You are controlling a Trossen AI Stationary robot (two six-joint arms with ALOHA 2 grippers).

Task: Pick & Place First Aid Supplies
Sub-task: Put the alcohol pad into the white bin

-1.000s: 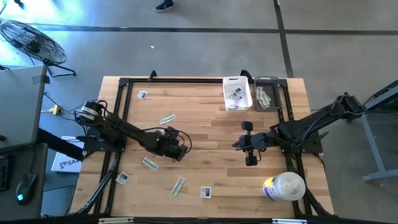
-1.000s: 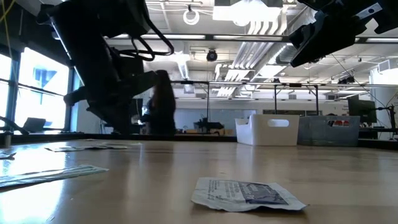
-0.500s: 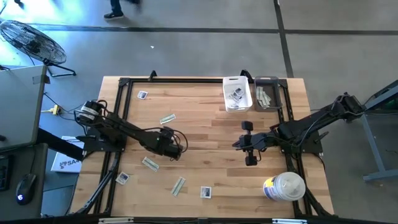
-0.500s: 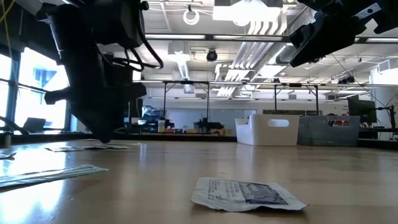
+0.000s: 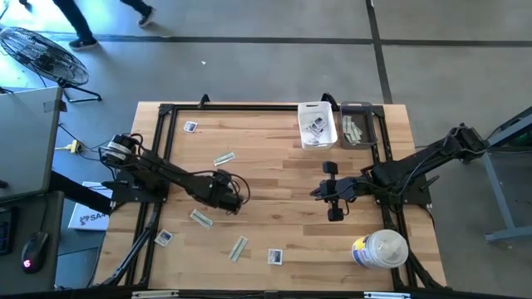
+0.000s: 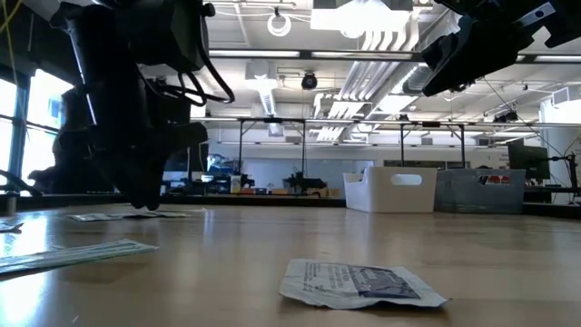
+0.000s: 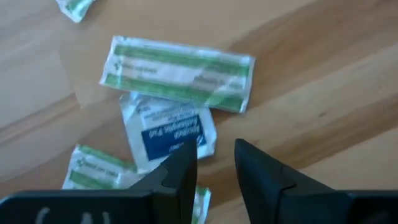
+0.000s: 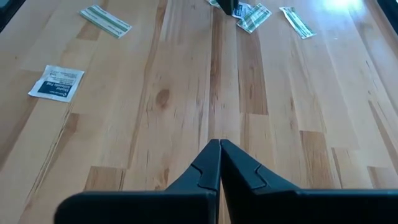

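Note:
My left gripper grabs the square white packet by its blue-printed side next, to put it in the white bin with the other packets.
My left gripper is low over the table's middle left, also seen in the low view. It is open by a narrow gap over a small heap of packets: a green-striped strip, a square white packet with blue print partly under that strip, and another green strip. The heap lies flat on the wood. One fingertip stands over the white packet's corner. My right gripper waits at the middle right, shut and empty. My left gripper points down at the square white packet's corner. I cannot tell whether its fingertip touches the packet or stands just above it. The packet lies flat on the table.
Loose packets lie at the far left, at the left middle and near the front. A white bin and a grey bin hold packets at the far right. A white canister stands front right.
My left gripper has gone down toward the table and a little toward the table's left edge, ending low over the heap of packets. My right arm has kept still. A person has walked past beyond the far edge.

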